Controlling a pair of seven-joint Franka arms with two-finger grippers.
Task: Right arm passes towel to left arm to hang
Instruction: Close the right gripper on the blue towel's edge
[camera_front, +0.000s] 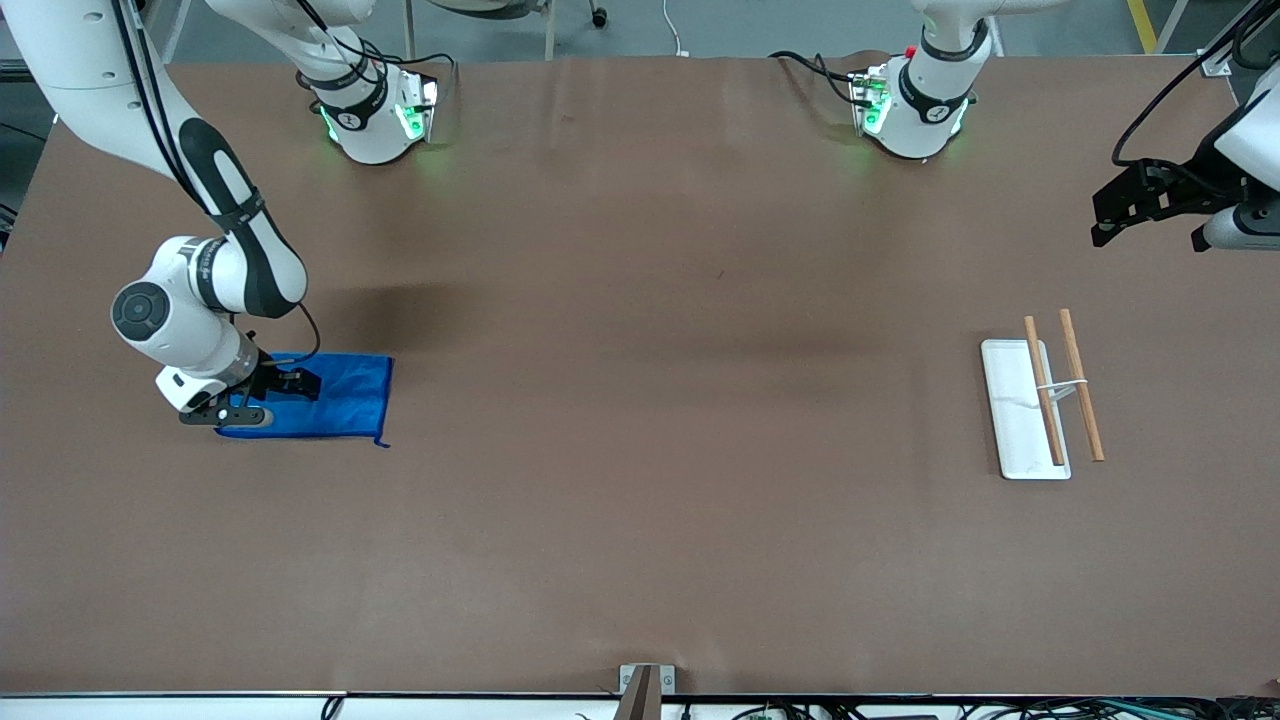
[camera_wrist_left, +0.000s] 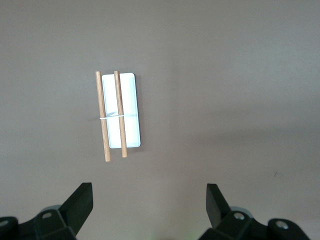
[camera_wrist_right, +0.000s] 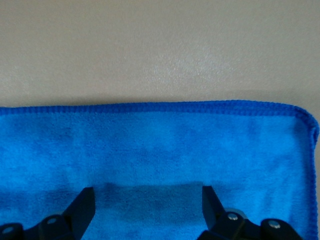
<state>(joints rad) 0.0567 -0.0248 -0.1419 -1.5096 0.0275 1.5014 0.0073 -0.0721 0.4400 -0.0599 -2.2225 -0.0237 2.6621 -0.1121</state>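
Note:
My right gripper closes next, since its fingers reach down onto the blue towel (camera_front: 345, 395) beside a patch of cloth. Closing now would catch the cloth.
The blue towel (camera_front: 345, 395) lies flat on the brown table at the right arm's end. My right gripper (camera_front: 270, 398) is low over the part of the towel nearest that end, open, with a finger on either side of a patch of cloth. In the right wrist view the towel (camera_wrist_right: 160, 145) fills the lower part of the frame under the open gripper (camera_wrist_right: 147, 200), with its stitched hem showing. My left gripper (camera_front: 1147, 238) hangs open and empty in the air over the left arm's end of the table. It is also open in the left wrist view (camera_wrist_left: 149, 200).
A rack with a white base (camera_front: 1012, 410) and two wooden rods (camera_front: 1082, 385) stands at the left arm's end, nearer the front camera than the left gripper. It also shows in the left wrist view (camera_wrist_left: 129, 110). Both arm bases stand along the table's back edge.

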